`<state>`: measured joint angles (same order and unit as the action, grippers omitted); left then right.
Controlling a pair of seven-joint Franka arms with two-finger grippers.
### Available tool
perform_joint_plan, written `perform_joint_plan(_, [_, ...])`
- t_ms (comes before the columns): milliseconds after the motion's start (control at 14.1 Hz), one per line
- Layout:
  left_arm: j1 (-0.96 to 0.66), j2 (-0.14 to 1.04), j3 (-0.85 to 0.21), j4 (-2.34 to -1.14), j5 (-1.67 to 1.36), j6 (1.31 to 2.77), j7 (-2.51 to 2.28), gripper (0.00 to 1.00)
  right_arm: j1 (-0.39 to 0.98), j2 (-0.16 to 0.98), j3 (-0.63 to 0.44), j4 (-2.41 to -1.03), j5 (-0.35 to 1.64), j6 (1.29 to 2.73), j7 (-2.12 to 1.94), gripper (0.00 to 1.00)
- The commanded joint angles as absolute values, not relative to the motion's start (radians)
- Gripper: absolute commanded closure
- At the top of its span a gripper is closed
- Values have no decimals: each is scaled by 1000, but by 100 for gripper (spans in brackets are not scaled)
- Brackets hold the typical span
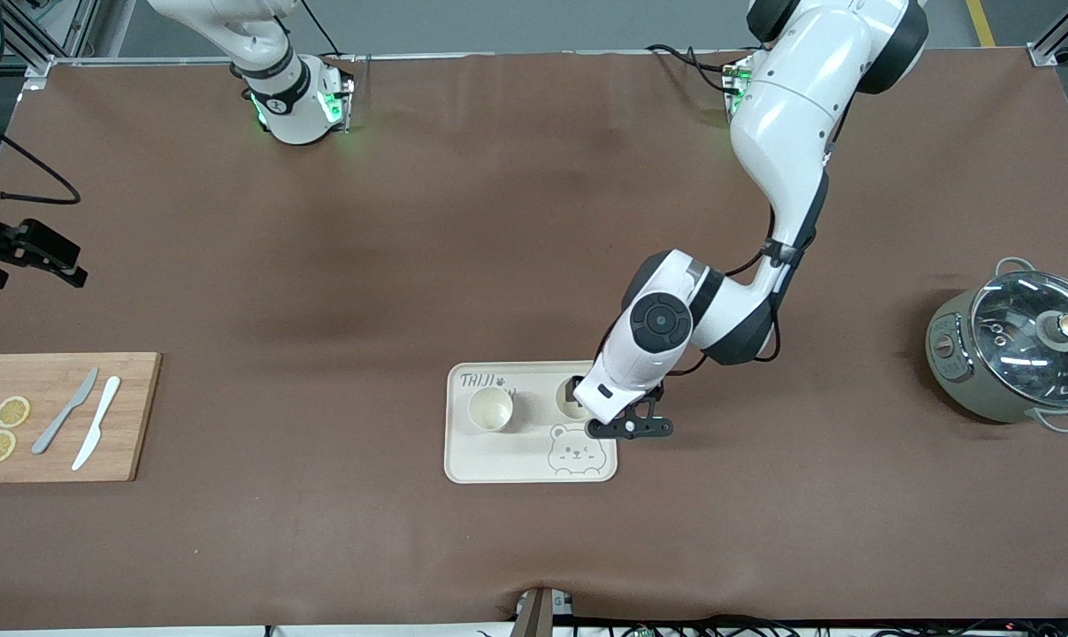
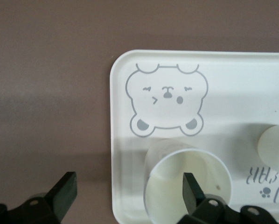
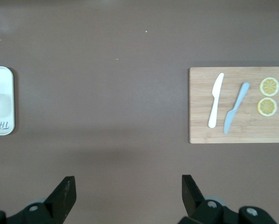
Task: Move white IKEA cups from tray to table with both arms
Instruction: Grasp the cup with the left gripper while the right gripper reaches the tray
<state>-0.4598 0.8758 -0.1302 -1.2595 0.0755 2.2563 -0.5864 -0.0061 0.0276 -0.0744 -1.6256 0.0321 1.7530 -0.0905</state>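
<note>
My left gripper is high above the tray (image 1: pixel 516 460) with its fingers at the cup's rim (image 1: pixel 559 402), so it needs to go lower before it closes on the cup.
Two white cups stand on the cream bear tray (image 1: pixel 516 460). One cup (image 1: pixel 490 409) stands free toward the right arm's end of the tray. The other cup (image 1: pixel 572 402) stands at the tray's corner toward the left arm's end, partly hidden under the left hand. My left gripper (image 1: pixel 597 400) is open and low over it. In the left wrist view this cup (image 2: pixel 167 191) has one finger inside its rim, and the other finger (image 2: pixel 65 189) is outside the tray (image 2: pixel 233 79) over the bare table. My right gripper (image 3: pixel 128 193) is open and empty, high over bare table, at the left edge of the front view.
A wooden cutting board (image 1: pixel 135 416) with two knives (image 1: pixel 66 411) and lemon slices (image 1: pixel 12 411) lies at the right arm's end. A pot with a glass lid (image 1: pixel 1016 349) stands at the left arm's end.
</note>
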Motion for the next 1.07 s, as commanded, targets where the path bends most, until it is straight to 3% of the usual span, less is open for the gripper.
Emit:
perform_joint_plan(0, [-471,905,-123,-1235,107,2298,-612,0,-3,89,-74,-1577,113,1743,-87,0])
perform_joint_plan(213, [-471,911,-123,-1236,107,2301,-630,0,31,198,-71,-1519,234,1744,45,0])
perform_joint_plan(569, [-471,943,-124,-1243,104,2355,-655,0,207,280,-71,-1511,105,1902,316,0])
perform_joint_plan(640, [-471,946,-124,-1243,97,2367,-679,64,230,300,-71,-1509,95,1928,313,0])
perform_joint_plan(711, [-471,946,-124,-1243,98,2368,-690,100,254,319,-69,-1512,97,1971,307,0])
perform_joint_plan(995, [-471,948,-124,-1244,104,2368,-684,100,386,394,-71,-1514,98,2072,449,0])
